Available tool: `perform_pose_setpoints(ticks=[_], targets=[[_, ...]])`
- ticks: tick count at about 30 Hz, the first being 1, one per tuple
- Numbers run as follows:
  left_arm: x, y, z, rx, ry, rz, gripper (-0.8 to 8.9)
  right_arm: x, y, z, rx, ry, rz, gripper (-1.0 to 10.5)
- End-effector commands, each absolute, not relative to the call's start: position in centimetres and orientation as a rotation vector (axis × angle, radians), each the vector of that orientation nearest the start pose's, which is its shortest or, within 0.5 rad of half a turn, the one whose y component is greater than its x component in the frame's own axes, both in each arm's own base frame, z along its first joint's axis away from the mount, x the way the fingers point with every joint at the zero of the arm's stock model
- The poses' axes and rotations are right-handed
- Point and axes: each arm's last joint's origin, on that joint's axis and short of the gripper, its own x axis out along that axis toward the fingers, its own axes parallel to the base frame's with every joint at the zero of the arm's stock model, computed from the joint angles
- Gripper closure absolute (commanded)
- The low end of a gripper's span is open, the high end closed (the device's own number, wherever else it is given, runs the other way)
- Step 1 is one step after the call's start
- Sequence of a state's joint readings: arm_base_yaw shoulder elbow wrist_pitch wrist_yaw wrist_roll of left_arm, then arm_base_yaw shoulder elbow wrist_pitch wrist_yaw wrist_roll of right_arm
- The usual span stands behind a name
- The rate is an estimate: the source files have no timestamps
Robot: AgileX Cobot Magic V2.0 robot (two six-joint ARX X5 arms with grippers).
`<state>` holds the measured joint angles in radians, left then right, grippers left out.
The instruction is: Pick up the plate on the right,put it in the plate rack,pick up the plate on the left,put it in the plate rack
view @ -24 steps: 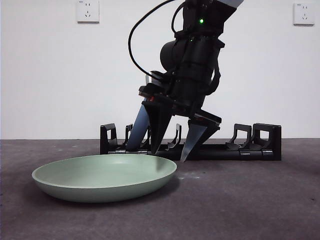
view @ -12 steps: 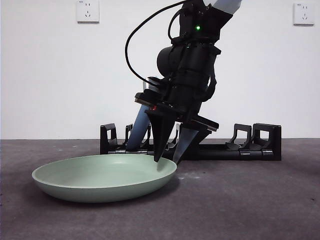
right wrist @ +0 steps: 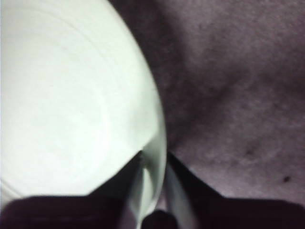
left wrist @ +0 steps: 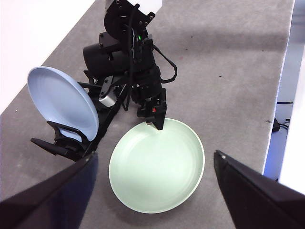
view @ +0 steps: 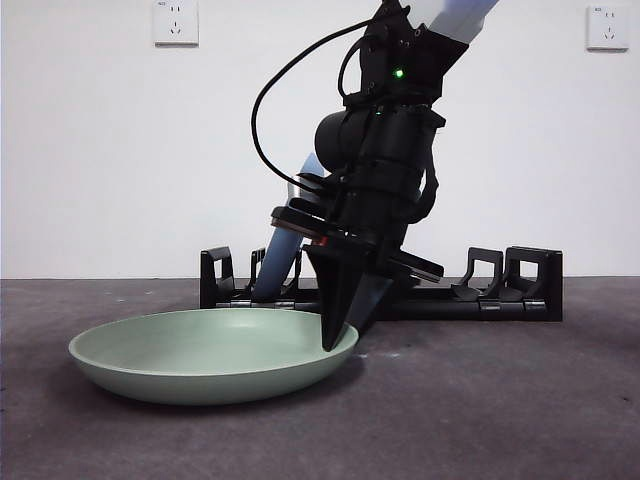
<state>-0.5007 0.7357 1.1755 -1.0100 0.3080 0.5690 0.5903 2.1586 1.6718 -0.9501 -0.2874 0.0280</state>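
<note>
My right gripper's fingers already crowd the other side of the green plate (view: 200, 350), so I next need to grab the plate with my left gripper by its free rim (view: 80, 350) across from them.
A pale green plate (view: 200, 350) (left wrist: 157, 167) lies flat on the grey table in front of the plate rack (view: 500, 295) (left wrist: 66, 143). My right gripper (view: 340, 335) (left wrist: 159, 125) (right wrist: 152, 176) reaches down to the plate's right rim. Its jaws are shut on that rim, one inside and one outside, as the right wrist view shows on the green plate (right wrist: 71, 105). A light blue plate (view: 285, 255) (left wrist: 59, 102) stands tilted in a slot at the rack's left end. My left gripper (left wrist: 155, 153) hangs open high above the scene, holding nothing.
The black rack runs along the back by a white wall, and the slots at its right end hold nothing. Grey table surface (view: 500, 400) stretches to the right of the green plate. The table's edge (left wrist: 286, 71) shows in the left wrist view.
The right gripper's jaws, open astride the green plate's rim a second ago, have come together on it. The gripper sank slightly and the plate nudged a little to the right.
</note>
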Motion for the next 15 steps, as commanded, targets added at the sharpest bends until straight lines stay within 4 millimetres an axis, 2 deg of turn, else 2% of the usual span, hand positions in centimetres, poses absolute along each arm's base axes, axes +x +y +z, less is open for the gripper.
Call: perform_pose_setpoints(ticks=[1, 6, 10, 15], targets=[[8.5, -5.8, 38.7, 0.591, 0.339, -0.946, 4.0, 34.5, 24.3, 16.3, -0.213, 1.493, 0.688, 9.6], [8.5, -6.1, 38.7, 0.606, 0.334, -0.973, 4.0, 33.9, 23.8, 18.7, -0.227, 1.45, 0.682, 9.6], [8.8, -6.8, 38.5, 0.644, 0.332, -1.027, 3.99, 33.2, 22.7, 22.3, -0.212, 1.38, 0.688, 9.6], [9.4, -8.5, 37.9, 0.743, 0.347, -1.085, 3.99, 31.2, 20.4, 28.0, -0.202, 1.281, 0.702, 9.6]])
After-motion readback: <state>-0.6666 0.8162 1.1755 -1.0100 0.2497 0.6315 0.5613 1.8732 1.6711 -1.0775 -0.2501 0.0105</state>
